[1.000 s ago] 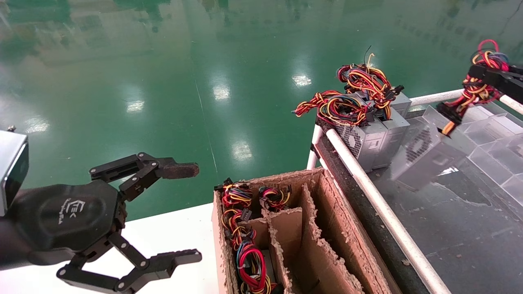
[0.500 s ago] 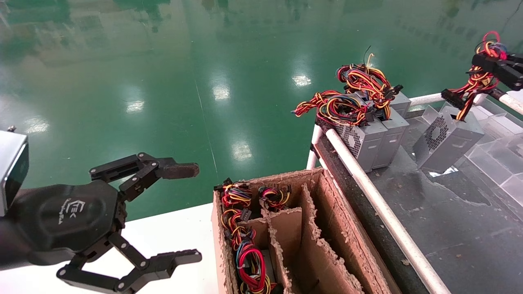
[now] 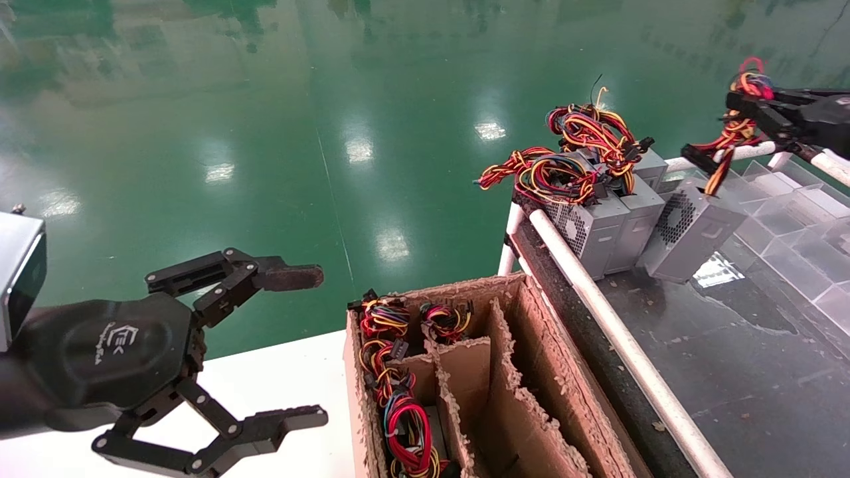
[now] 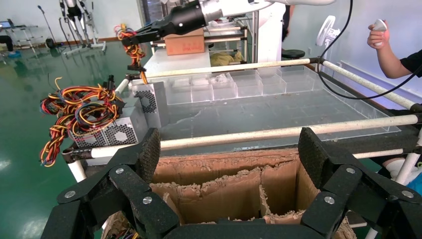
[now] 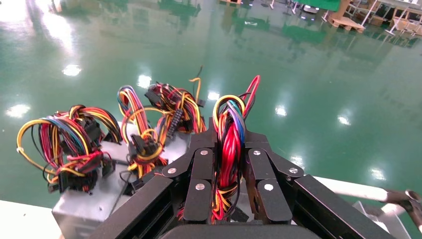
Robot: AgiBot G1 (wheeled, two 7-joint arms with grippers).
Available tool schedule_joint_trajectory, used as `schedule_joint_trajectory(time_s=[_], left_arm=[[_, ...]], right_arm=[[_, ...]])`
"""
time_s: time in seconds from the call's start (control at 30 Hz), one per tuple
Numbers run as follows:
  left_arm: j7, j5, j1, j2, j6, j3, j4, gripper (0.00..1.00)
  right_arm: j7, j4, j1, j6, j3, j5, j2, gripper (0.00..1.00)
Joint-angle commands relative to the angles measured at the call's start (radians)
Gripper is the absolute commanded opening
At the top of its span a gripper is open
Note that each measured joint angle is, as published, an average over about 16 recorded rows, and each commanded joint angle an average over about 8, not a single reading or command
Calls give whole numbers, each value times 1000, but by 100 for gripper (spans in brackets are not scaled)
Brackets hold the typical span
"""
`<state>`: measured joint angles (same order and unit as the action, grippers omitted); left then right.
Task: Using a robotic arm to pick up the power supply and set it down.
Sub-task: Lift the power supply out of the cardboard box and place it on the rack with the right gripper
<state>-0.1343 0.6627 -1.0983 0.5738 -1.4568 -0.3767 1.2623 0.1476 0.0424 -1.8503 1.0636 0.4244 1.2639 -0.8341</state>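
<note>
My right gripper should move about 7 cm across, toward the grey boxes, to stand the power supply upright beside them before it opens. The power supply is still tilted, with its lower edge against the dark table.
My right gripper is high at the far right, shut on the mostly red wire bundle of the power supply. The grey box hangs tilted from its wires, its perforated side facing two like grey boxes right beside it. Its lower edge is at or just above the dark table top; I cannot tell whether they touch. The left wrist view shows the same gripper over that box. My left gripper stands open at the near left, holding nothing.
A torn cardboard box with dividers stands below me, with wire bundles in its left slots. A white pipe rail edges the dark table. Clear plastic bins line the far right. A person's arm shows beyond the table.
My right gripper has carried the power supply leftward, from over the dark table top beside the clear bins to right beside the two grey boxes. The left arm has not moved.
</note>
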Motion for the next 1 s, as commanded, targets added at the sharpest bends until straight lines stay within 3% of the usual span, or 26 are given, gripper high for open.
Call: schedule_joint_trajectory(time_s=[0.03,0.63,0.67,0.9,0.93,1.0], left_arm=[[0,0,0,0,0,0,0,100],[0,0,0,0,0,0,0,100],[0,0,0,0,0,0,0,100],[0,0,0,0,0,0,0,100],[0,0,0,0,0,0,0,100],[0,0,0,0,0,0,0,100]], right_arm=[[2,-6,-3,-14,1,2,-18,0],[83,-4,-21,-93,35,51,-148,0],[88,-5,-20,-94,36,52,-151,6],[111,-17,-12,-99,35,51,-160,94],[114,-18,-11,-99,34,49,-160,100],[118,-21,-9,-97,32,46,-159,100]])
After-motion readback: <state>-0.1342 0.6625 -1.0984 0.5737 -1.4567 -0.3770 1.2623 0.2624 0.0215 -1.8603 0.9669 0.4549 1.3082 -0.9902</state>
